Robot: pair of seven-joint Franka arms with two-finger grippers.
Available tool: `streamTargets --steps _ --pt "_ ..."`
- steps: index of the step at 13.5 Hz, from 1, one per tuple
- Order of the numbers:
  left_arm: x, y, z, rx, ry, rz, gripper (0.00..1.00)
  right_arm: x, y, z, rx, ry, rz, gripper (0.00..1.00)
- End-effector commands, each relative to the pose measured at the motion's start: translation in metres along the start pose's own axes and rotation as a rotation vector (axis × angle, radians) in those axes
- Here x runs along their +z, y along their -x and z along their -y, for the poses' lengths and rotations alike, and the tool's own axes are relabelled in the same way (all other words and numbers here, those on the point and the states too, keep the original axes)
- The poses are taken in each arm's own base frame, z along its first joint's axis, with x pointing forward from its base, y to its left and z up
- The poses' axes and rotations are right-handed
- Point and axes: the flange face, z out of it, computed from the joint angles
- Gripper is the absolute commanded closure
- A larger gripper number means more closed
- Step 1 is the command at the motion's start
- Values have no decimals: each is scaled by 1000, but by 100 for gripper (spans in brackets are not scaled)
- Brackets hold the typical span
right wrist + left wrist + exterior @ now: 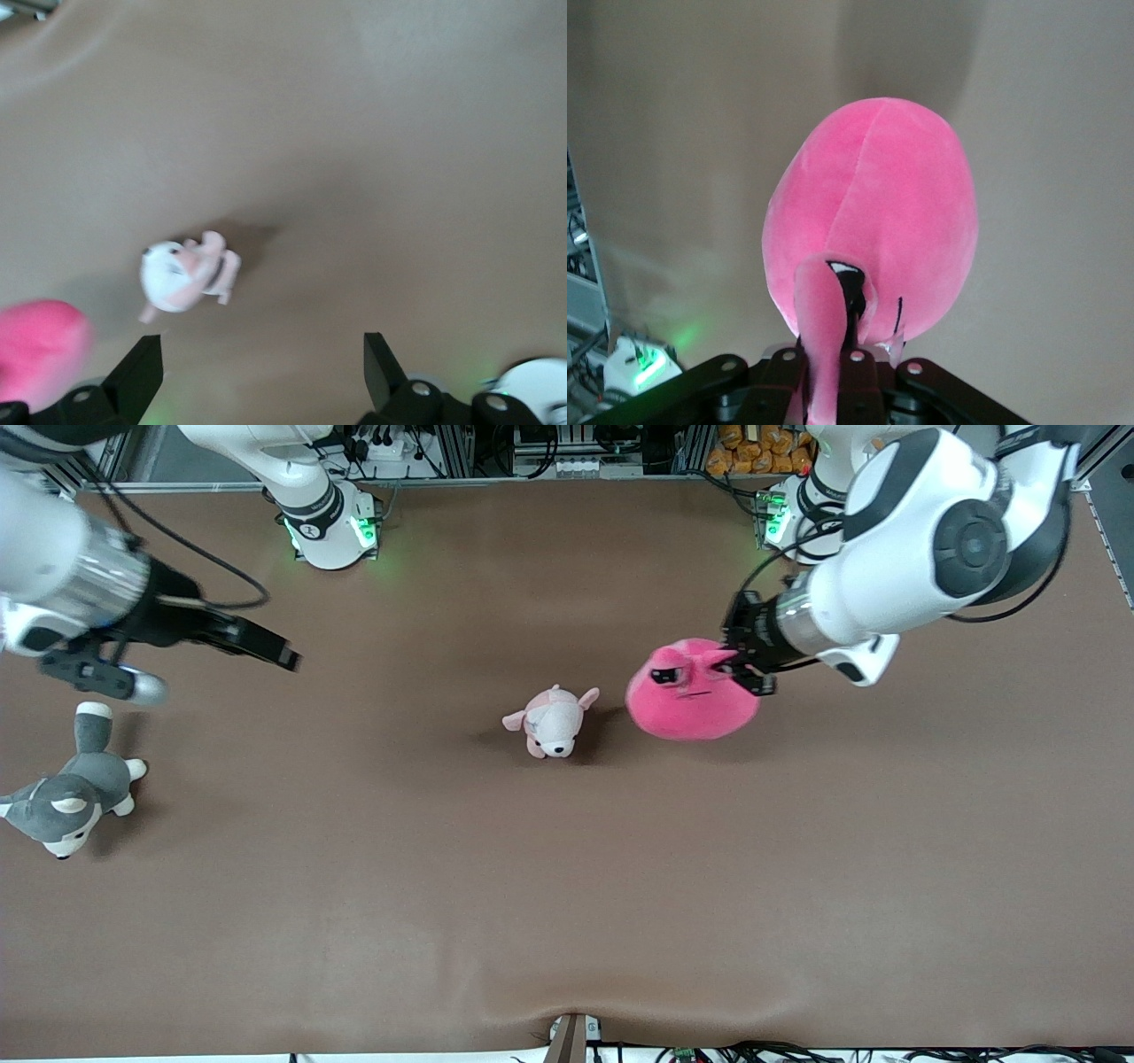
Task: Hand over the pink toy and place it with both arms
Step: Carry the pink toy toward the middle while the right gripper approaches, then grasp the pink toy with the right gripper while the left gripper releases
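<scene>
I should grab the narrow part that sticks out of the pink toy with my right gripper next. Then my right gripper can take the toy over in the handover.
The pink toy (691, 691) is a round hot-pink plush with droopy black eyes, hanging in the air over the middle of the table. My left gripper (740, 657) is shut on one of its ear nubs. In the left wrist view the toy (873, 221) hangs from the shut fingers (859, 376), the nub pinched between them. My right gripper (288, 657) is open and empty, up over the right arm's end of the table. In the right wrist view its fingers (142, 372) stand wide apart and the pink toy (40, 350) shows at the edge.
A small pale pink-and-white puppy plush (554, 722) lies on the brown table (567, 886) beside the pink toy; it also shows in the right wrist view (186, 274). A grey-and-white husky plush (71, 793) lies at the right arm's end.
</scene>
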Motion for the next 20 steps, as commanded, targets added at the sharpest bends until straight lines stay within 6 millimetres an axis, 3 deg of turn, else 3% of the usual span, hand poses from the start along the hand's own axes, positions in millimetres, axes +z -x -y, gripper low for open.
streamTargets --steps 1,3,5,7,9,11,13,14,16,17,20 --pt "18 44 2 -72 -67 27 100 12 14 45 213 -65 5 0" --pt "23 76 12 -118 -51 63 100 30 18 70 445 -135 91 0" --pt "11 94 20 -150 -27 114 100 51 32 96 650 -141 148 0" --pt "1 113 34 -156 2 161 100 72 58 127 702 -148 135 0" --pt "-2 126 44 -166 12 205 100 114 86 153 701 -73 102 0" --pt "-2 139 54 -175 5 257 100 146 107 176 806 -40 31 0" --pt "2 148 56 -186 7 291 100 160 124 189 843 -44 29 4" --pt "2 149 57 -189 7 292 100 164 129 191 837 -33 26 28" --pt "0 149 57 -189 10 294 100 162 126 189 842 -32 27 92" --pt "0 148 59 -188 11 294 100 161 123 188 845 -35 25 100" --pt "-3 147 58 -190 12 296 100 157 119 185 846 -40 4 100"
